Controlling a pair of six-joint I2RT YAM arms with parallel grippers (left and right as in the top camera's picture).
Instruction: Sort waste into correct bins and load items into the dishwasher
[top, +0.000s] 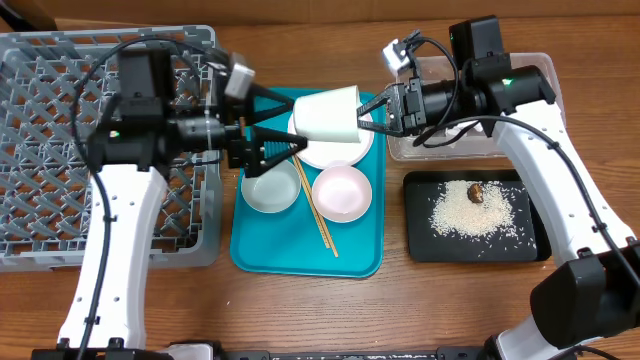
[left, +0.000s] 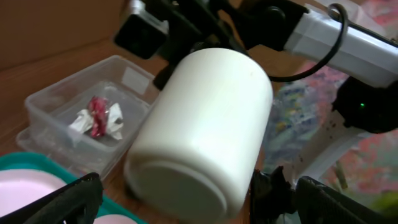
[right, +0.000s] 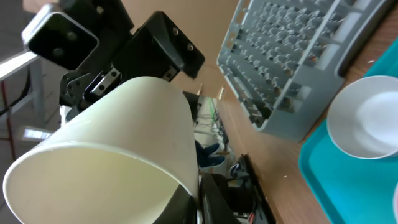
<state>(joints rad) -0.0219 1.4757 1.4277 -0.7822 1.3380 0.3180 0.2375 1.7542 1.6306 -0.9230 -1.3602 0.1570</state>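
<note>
My left gripper is to grab the white cup across its base (top: 304, 118) (left: 180, 185) next. My right gripper holds the cup's rim and should then let go, so the cup can go into the dish rack opening-first.
The white cup (top: 330, 113) lies on its side in the air above the large white plate (top: 335, 155). My right gripper (top: 367, 112) is shut on its rim, one finger inside the cup (right: 112, 149), as the right wrist view (right: 198, 199) shows. My left gripper (top: 290, 126) is open with its fingers on either side of the cup's base (left: 205, 130); the left wrist view (left: 193, 205) shows both fingers apart. The clear tub (left: 56, 99) holds the red wrapper (left: 98, 114) and the white napkin (left: 79, 122). The black tray (top: 420, 235) holds rice (top: 470, 215) and a brown scrap (top: 477, 192).
The teal tray (top: 260, 250) carries a small white bowl (top: 270, 188), a pale pinkish bowl (top: 342, 190) and two chopsticks (top: 318, 210). The grey dish rack (top: 50, 150) stands at the left and also shows in the right wrist view (right: 292, 56). The clear tub (top: 535, 70) sits behind my right arm.
</note>
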